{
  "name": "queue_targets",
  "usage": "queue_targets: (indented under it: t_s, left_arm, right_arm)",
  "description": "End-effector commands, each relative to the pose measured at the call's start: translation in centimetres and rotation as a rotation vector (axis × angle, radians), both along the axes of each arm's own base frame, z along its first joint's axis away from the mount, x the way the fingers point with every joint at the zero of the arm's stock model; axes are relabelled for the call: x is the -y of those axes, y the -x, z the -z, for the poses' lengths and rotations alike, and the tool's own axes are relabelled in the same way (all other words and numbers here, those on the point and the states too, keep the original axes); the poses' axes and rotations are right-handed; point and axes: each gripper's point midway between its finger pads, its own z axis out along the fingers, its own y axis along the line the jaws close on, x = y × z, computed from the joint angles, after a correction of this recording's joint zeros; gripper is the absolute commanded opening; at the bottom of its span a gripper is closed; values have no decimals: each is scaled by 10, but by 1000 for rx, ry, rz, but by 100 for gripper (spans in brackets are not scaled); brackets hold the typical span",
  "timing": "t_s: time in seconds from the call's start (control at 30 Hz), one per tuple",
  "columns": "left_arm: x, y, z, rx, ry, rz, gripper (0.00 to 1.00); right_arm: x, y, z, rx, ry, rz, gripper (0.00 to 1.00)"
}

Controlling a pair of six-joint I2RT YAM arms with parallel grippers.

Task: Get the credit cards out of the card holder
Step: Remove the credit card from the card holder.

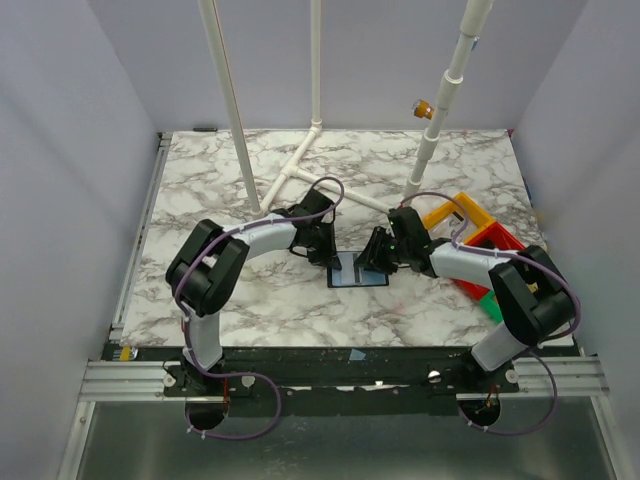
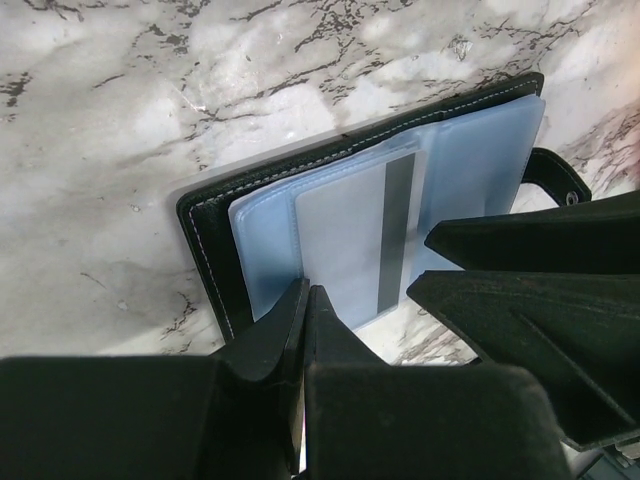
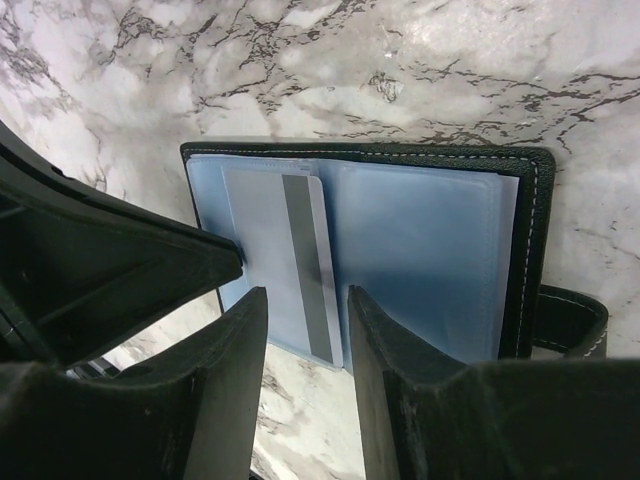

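Note:
Next, my right gripper reaches the credit card and grabs its protruding dark-striped edge, leaving the sleeved end free to slide out.
The card holder lies open on the marble, its black stitched rim framing blue plastic sleeves. One pale blue-grey credit card with a dark stripe sticks partway out of a sleeve toward the holder's middle fold. My left gripper is shut, its tips resting on the sleeve at the card's corner. In the right wrist view the same card lies below my right gripper. That gripper is open, its two fingers standing over the card's protruding end without pinching it. The holder's strap tab lies off to the side.
Yellow, red and green bins stand at the right edge of the table, just behind the right arm. A white pipe frame rises from the back of the marble top. Both grippers crowd the holder from opposite sides.

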Motion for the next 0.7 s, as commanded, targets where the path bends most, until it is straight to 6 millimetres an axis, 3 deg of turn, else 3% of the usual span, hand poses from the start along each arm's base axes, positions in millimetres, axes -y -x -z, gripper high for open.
queue_targets:
  t_s: [0.0,0.67]
  left_arm:
    - [5,-3,5,-11,-2,17,0]
    - [7,3,22,-60,-39,17,0]
  right_arm:
    - [0,0,5,-9,-24,-8,41]
    - [1,6,6,-65,-254,-1,27]
